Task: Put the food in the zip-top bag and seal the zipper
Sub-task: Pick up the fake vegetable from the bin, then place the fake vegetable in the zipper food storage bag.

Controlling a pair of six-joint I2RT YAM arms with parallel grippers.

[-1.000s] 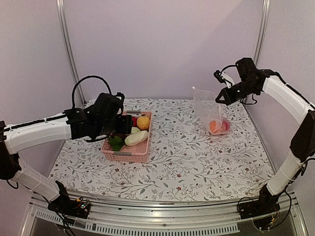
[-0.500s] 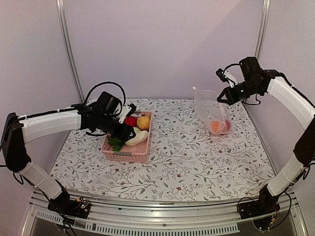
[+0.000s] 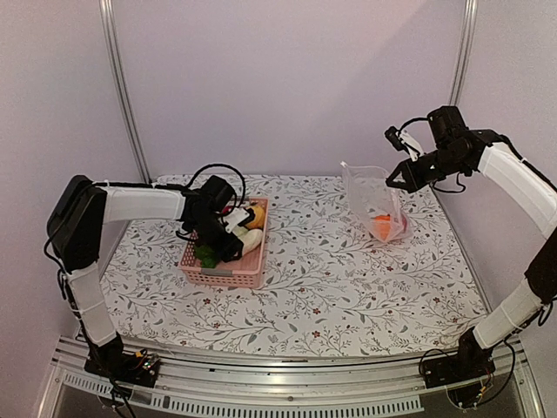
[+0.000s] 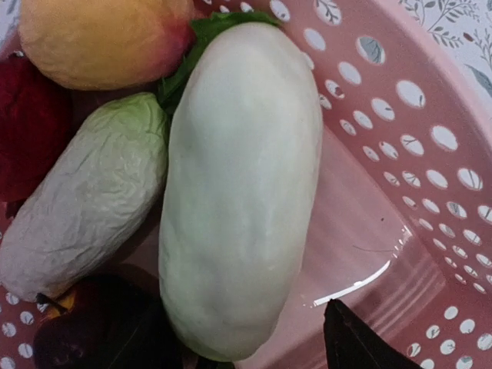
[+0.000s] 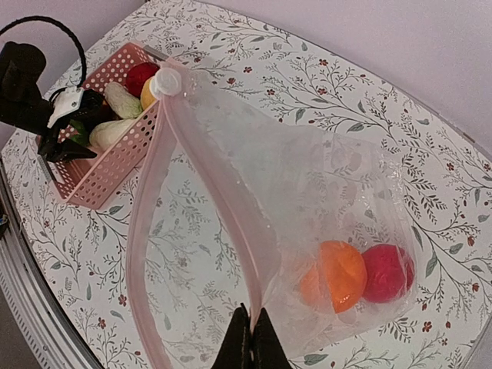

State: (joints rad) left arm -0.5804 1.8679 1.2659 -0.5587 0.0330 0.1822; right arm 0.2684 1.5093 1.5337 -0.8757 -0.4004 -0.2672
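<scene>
I next need my left gripper to grab the white radish [image 4: 238, 192] across the sides of its near end, so the radish's far end is free to enter the zip-top bag first.
Down in the pink basket [image 4: 415, 231], my left gripper [image 4: 250, 355] stands open around the near end of the white radish [image 4: 238, 192]; one dark fingertip [image 4: 357, 346] shows to the radish's right, clear of it. A pale cabbage [image 4: 84, 207], a yellow fruit [image 4: 100, 38], a red piece [image 4: 31, 131] and a dark purple piece [image 4: 92, 330] lie beside the radish. My right gripper [image 5: 252, 338] is shut on the mouth edge of the zip-top bag [image 5: 323, 184] and holds it up off the table. The pinkish zipper [image 5: 231, 200] gapes open. An orange fruit [image 5: 342, 275] and a red one [image 5: 388, 273] sit in the bag's bottom.
The basket [image 3: 228, 270] stands at the table's left, the hanging bag [image 3: 372, 202] at the back right, with flowered tablecloth [image 3: 331, 279] between them. A white slider tab [image 5: 165, 83] sits at the zipper's far end. Metal frame posts stand behind the table.
My left arm has swung forward and lowered its gripper into the basket, down onto the radish. The right gripper has drifted slightly right, still holding the bag.
</scene>
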